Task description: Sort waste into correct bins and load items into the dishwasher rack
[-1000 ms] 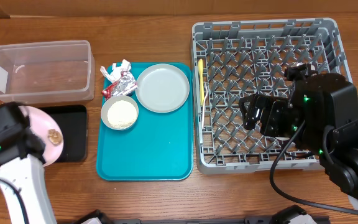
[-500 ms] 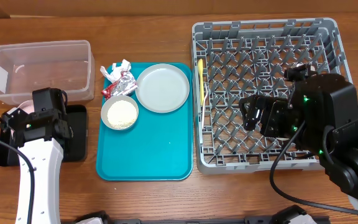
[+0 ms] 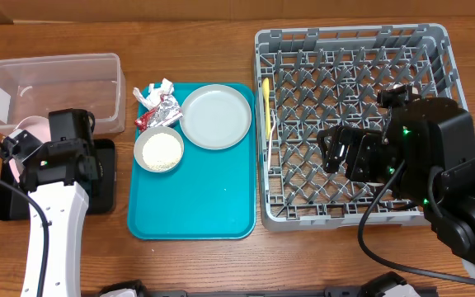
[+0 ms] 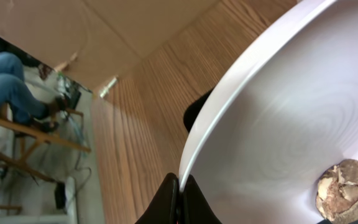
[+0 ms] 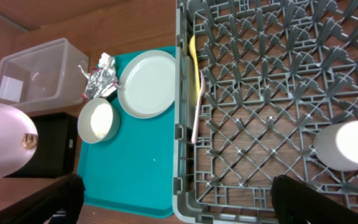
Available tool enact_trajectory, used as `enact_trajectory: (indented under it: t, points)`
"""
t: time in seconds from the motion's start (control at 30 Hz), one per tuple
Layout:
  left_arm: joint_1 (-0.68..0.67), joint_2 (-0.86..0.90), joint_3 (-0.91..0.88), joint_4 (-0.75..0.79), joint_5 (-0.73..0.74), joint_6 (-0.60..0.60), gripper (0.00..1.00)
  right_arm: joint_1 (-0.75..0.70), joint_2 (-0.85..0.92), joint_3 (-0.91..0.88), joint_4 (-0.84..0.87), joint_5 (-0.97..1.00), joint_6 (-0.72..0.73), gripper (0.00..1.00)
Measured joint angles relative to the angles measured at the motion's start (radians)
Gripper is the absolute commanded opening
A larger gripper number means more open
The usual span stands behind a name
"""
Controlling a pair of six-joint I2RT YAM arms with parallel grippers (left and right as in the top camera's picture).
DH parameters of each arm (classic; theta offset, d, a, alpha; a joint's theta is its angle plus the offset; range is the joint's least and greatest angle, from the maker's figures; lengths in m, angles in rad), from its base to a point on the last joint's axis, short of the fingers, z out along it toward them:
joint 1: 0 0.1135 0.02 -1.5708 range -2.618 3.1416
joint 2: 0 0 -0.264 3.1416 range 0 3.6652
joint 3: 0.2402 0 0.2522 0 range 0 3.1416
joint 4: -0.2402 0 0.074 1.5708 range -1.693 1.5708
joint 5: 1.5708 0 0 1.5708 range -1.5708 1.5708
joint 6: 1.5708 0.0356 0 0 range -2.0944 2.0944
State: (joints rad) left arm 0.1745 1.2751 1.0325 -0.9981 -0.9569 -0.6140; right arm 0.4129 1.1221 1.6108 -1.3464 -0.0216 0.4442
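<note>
I should next use my right gripper to grab the pinkish-white plate by its rim opposite my left gripper. Then I should stand the plate in the dishwasher rack.
My left gripper [image 3: 23, 153] is shut on the rim of the pinkish-white plate [image 3: 31, 132], held tilted over the black tray [image 3: 101, 177] beside the clear tub [image 3: 56, 91]. In the left wrist view the jaws [image 4: 179, 196] pinch the plate's edge [image 4: 278, 137], and a small brownish crumpled lump [image 4: 347, 190] lies on the plate. My right gripper [image 3: 345, 153] is open and empty above the dishwasher rack [image 3: 353, 41]. A white cup [image 5: 350, 144] stands in the rack, and the yellow utensil [image 3: 265, 103] lies along the rack's left side.
A teal tray [image 3: 196, 206] holds the pale grey plate [image 3: 215, 116], a bowl of rice [image 3: 158, 151], the foil wrapper [image 3: 162, 111] and a white tissue [image 3: 151, 91]. The clear tub looks empty. The right arm hides part of the rack.
The left arm has lifted the pinkish plate from level over the black tray, tipped it on edge and moved it toward the clear tub. The right arm has not moved.
</note>
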Motion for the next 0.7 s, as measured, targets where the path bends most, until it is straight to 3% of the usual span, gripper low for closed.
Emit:
enact_trajectory:
  t: [0.7]
  points:
    - [-0.077,0.005,0.003,0.000,-0.125,0.038,0.04,0.000,0.000,0.000,0.000,-0.001,0.000,1.00]
